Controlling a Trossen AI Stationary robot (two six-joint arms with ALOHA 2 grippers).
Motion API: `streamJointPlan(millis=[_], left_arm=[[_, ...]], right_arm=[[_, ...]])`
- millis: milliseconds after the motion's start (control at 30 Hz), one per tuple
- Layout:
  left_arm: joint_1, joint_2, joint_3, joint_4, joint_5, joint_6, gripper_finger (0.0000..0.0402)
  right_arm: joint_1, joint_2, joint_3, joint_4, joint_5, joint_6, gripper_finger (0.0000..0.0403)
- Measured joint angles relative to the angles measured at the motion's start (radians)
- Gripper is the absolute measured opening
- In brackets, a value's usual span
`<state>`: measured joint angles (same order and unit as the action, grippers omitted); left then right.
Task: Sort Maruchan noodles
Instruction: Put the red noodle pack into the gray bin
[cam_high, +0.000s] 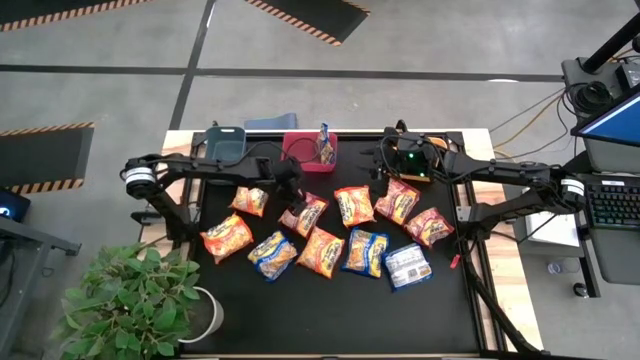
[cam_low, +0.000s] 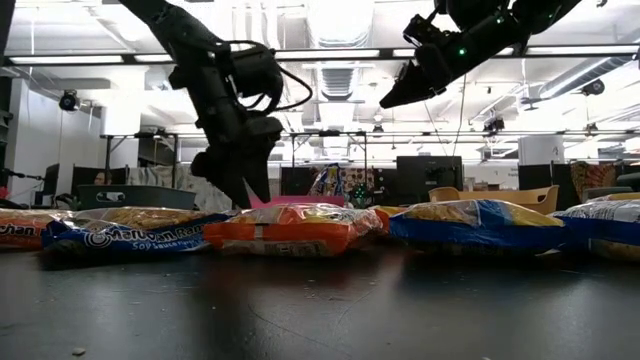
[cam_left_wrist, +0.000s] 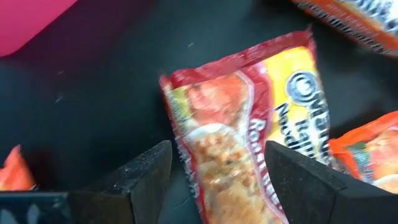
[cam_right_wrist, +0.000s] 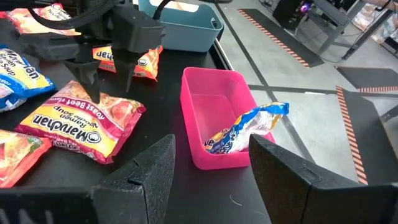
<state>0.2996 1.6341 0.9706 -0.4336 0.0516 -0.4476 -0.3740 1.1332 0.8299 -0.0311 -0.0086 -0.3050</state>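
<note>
My left gripper will next hold the red-and-yellow packet around its middle, with the logo end left free, and sort it into a bin.
Several Maruchan packets lie flat in two loose rows across the black table. My left gripper points down over the far end of a red-and-yellow packet. It is open, with one finger on either side of that end, and no touch shows. My right gripper hangs open in the air right of the pink bin. A blue-and-yellow packet leans on the bin's wall, its top end above the rim.
A grey-blue bin stands at the far edge, left of the pink one. A silver-white and blue packet lies near the right end. A potted plant overlaps the near left corner. Bare table lies toward the near edge.
</note>
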Motion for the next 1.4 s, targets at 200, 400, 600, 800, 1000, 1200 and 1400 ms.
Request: streamJointPlan(millis=[200, 400, 600, 800, 1000, 1200, 1400], left_arm=[[-0.001, 0.000, -0.059, 0.069, 0.018, -0.029, 0.0240], [0.000, 0.000, -0.133, 0.216, 0.018, -0.073, 0.0239], [-0.002, 0.000, -0.166, 0.253, 0.018, -0.101, 0.0219], [-0.002, 0.000, -0.183, 0.288, 0.019, -0.112, 0.0165], [-0.002, 0.000, -0.183, 0.294, 0.015, -0.112, 0.0093], [-0.005, -0.016, -0.165, 0.280, 0.015, -0.096, 0.0018], [-0.004, -0.118, -0.148, 0.270, 0.006, -0.041, 0.0009]], right_arm=[[0.000, 0.000, -0.001, 0.000, 0.000, 0.007, 0.0194], [0.000, 0.000, -0.003, 0.000, 0.000, 0.016, 0.0194], [0.000, 0.000, -0.003, 0.001, 0.000, 0.016, 0.0194], [0.000, 0.000, -0.003, 0.002, 0.000, 0.015, 0.0194], [0.000, 0.000, -0.003, 0.002, 0.000, 0.014, 0.0194], [0.000, 0.000, -0.003, 0.002, 0.000, 0.014, 0.0194], [0.000, 0.000, -0.003, -0.009, 0.000, 0.016, 0.0194]])
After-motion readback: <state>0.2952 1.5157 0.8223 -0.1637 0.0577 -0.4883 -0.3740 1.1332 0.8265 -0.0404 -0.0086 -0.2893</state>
